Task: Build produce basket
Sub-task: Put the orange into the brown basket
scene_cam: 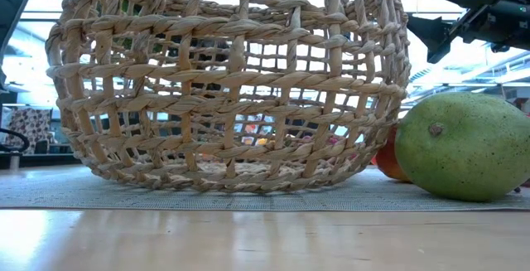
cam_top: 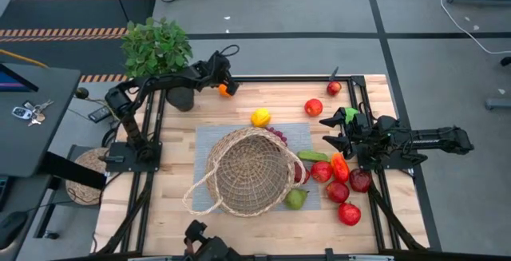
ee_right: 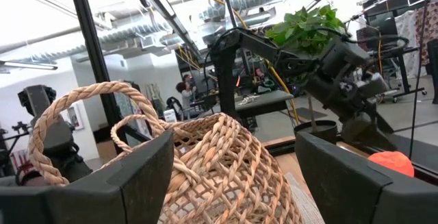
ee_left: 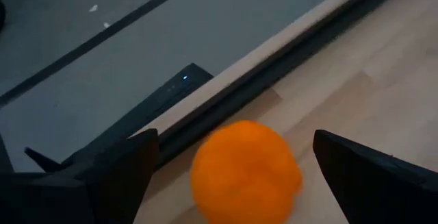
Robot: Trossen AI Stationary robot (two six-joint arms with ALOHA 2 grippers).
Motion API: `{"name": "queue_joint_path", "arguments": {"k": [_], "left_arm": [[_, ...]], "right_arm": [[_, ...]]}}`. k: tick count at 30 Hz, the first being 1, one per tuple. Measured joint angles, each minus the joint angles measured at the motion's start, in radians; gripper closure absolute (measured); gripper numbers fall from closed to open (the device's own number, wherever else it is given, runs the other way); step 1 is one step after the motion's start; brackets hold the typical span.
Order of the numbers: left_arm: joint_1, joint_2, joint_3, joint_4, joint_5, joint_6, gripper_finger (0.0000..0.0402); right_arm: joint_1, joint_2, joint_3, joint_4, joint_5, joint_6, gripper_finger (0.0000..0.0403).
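Observation:
My left gripper should next grab the orange around its round body (cam_top: pixel 224 90) to start filling the produce basket (cam_top: pixel 247 173).
The wicker basket (cam_top: pixel 251 172) stands on a grey mat (cam_top: pixel 209 137) at mid-table, with its handle (cam_top: pixel 196 197) drooping to the near left. It fills the low view (scene_cam: pixel 232 80). An orange (cam_top: pixel 226 91) lies at the far edge. My left gripper (cam_top: pixel 227 85) is open there, with one finger on each side of the orange (ee_left: pixel 245 172) and clear of it. My right gripper (cam_top: pixel 329 132) is open and empty, raised just right of the basket; it also shows in the low view (scene_cam: pixel 426 10). A lemon (cam_top: pixel 260 117), grapes (cam_top: pixel 278 136), a pear (cam_top: pixel 296 199) and several red apples (cam_top: pixel 337 191) lie around the basket.
A potted plant (cam_top: pixel 157 47) stands at the far left corner beside my left arm. Two red apples (cam_top: pixel 313 107) (cam_top: pixel 334 88) lie at the far right. A red pepper (cam_top: pixel 340 167) and a long green vegetable lie near my right gripper. Bare wood lies along the near edge (cam_top: pixel 263 233).

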Motion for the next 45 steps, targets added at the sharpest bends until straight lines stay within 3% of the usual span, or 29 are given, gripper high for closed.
{"name": "queue_joint_path", "arguments": {"k": [9,20,25,35,45], "left_arm": [[0.016,0.119,-0.001,0.01,0.0,-0.031,0.0003],[0.017,0.136,-0.001,0.012,-0.003,0.0,0.0012],[0.017,0.136,-0.001,-0.003,-0.004,0.006,0.0042],[0.017,0.134,-0.001,-0.007,0.014,0.038,0.0157],[-0.008,0.006,-0.002,-0.056,0.138,0.037,0.0145]], "right_arm": [[0.0,0.0,0.0,0.0,0.0,0.0,0.0095],[0.0,0.0,0.0,0.0,0.0,0.0,0.0095],[0.0,0.0,0.0,0.0,0.0,0.0,0.0095],[0.0,0.0,0.0,0.0,0.0,0.0,0.0095],[0.0,0.0,0.0,0.0,0.0,0.0,0.0095]]}}
